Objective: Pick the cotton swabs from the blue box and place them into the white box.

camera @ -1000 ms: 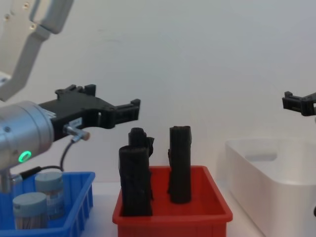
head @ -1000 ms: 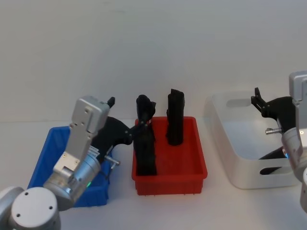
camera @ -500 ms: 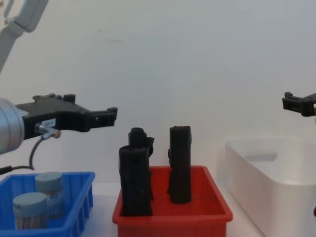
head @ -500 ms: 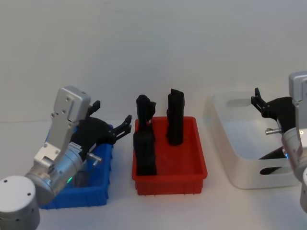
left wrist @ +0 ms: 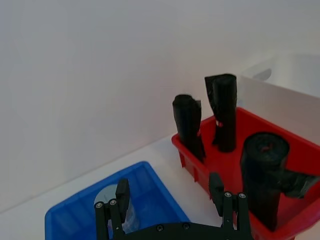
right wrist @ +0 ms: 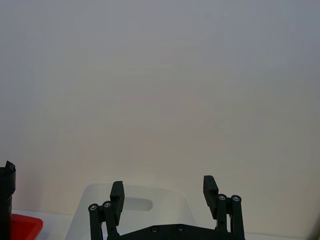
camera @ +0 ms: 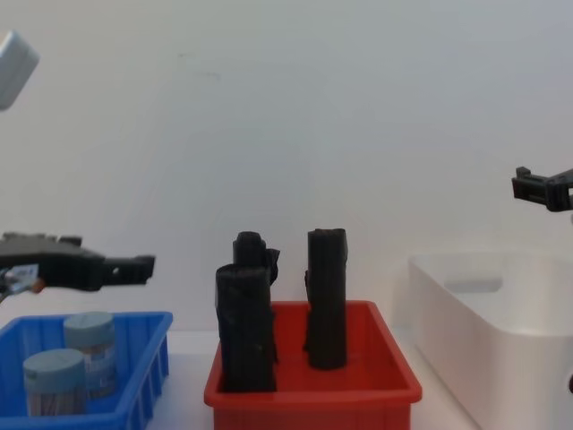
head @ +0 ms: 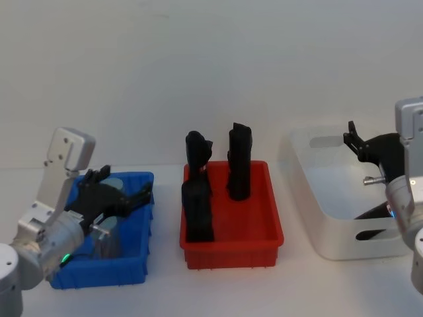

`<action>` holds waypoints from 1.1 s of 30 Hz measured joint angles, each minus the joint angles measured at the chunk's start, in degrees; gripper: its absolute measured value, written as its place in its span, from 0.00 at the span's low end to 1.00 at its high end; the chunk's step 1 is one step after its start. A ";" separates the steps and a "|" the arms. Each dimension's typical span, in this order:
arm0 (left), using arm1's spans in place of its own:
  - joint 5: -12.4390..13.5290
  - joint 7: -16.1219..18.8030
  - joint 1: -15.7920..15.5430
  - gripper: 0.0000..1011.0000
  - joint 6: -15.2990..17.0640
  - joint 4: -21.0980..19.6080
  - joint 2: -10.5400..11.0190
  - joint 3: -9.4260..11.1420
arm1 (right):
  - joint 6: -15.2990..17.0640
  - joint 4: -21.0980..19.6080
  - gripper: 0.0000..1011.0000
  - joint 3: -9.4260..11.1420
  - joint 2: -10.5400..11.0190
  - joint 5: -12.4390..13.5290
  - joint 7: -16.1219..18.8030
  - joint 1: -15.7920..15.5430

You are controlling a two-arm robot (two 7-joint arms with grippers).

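Note:
My left gripper grabs the front jar by its grey-blue lid (camera: 55, 368) next, since the jar stands upright in the blue box with its lid on top, where the fingers can reach it from above.
Two cotton swabs jars (camera: 89, 348) (camera: 52, 381) with pale grey-blue lids stand in the blue box (camera: 148, 363) at the left. My left gripper (head: 124, 183) hovers open just above the blue box (head: 99, 281), apart from the jars and holding nothing. In the left wrist view its left finger partly hides one jar in the blue box (left wrist: 155, 185). My right gripper (head: 353, 135) hangs open and empty above the white box (head: 330, 224) at the right. The right wrist view shows the right gripper (right wrist: 162, 192) over the white box (right wrist: 140, 205).
A red bin (head: 231, 247) with three upright black rolls (head: 239, 162) stands between the blue and white boxes. A pale wall runs close behind the table. Bare table lies in front of the bins.
My left gripper has swung left and down, from beside the red bin's black rolls to just above the blue box. The right arm has not moved.

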 joint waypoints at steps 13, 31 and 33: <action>-1.98 -1.49 0.78 0.99 3.47 2.69 1.69 -1.28 | 0.00 0.00 0.99 0.00 0.00 0.00 0.00 0.00; 1.17 -2.69 -0.75 0.99 3.32 7.24 1.10 -1.30 | 0.00 0.00 0.99 0.00 0.00 0.01 0.00 0.00; 1.25 -2.92 -0.90 0.99 3.33 7.80 1.01 -1.30 | 0.00 0.00 0.99 0.00 0.00 0.01 0.00 0.00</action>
